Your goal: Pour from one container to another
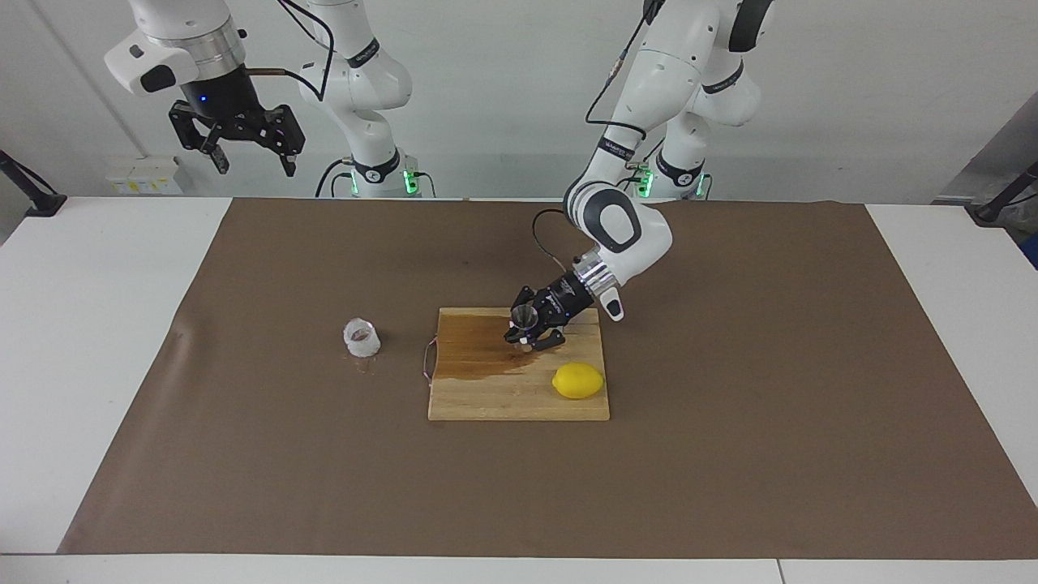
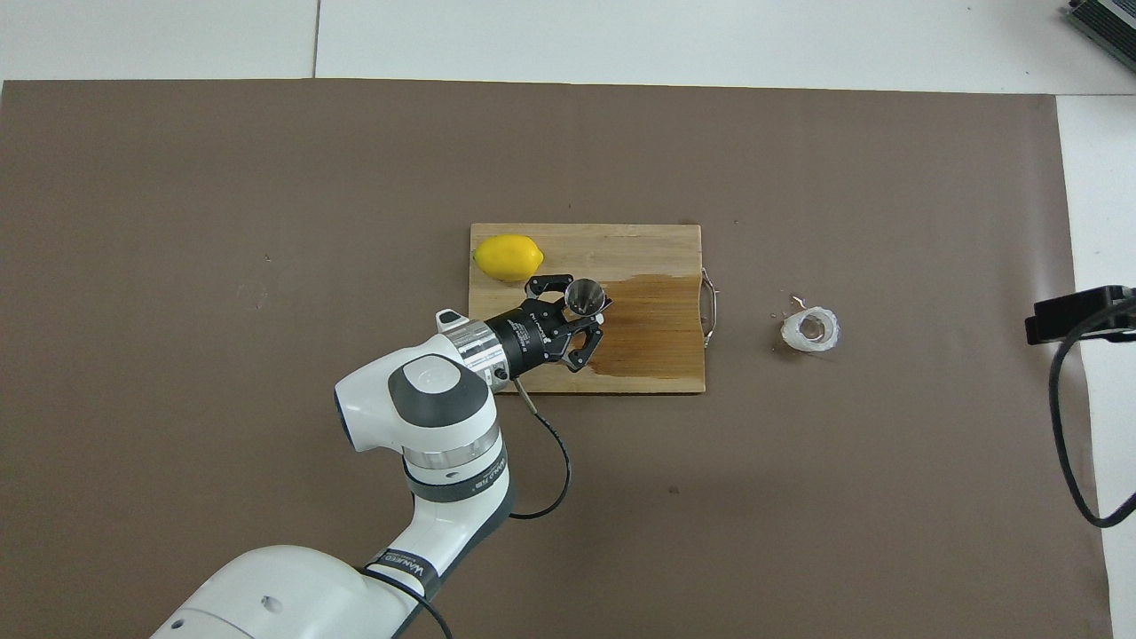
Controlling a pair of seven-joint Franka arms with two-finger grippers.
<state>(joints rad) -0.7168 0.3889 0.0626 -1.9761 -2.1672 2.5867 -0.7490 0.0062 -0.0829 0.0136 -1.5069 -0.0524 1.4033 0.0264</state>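
Note:
The steel jigger is upright with its base over the wooden cutting board and would stand on the board, so my left gripper will open.
The small steel jigger (image 1: 523, 315) stands upright in my left gripper (image 1: 529, 332), which is shut on it just above the wooden cutting board (image 1: 486, 397). In the overhead view the jigger (image 2: 585, 295) shows its open mouth between the fingers of the left gripper (image 2: 593, 312). The squat frosty-white cup (image 1: 362, 337) stands on the brown mat beside the board, toward the right arm's end; it also shows in the overhead view (image 2: 810, 329). My right gripper (image 1: 251, 158) is open and empty, raised high and waiting near its base.
A yellow lemon (image 1: 577, 380) lies on the board's corner farthest from the robots, toward the left arm's end. A dark wet patch (image 1: 486, 349) covers the board's half toward the cup. Small wet specks lie by the cup. The brown mat (image 1: 730, 454) covers the table.

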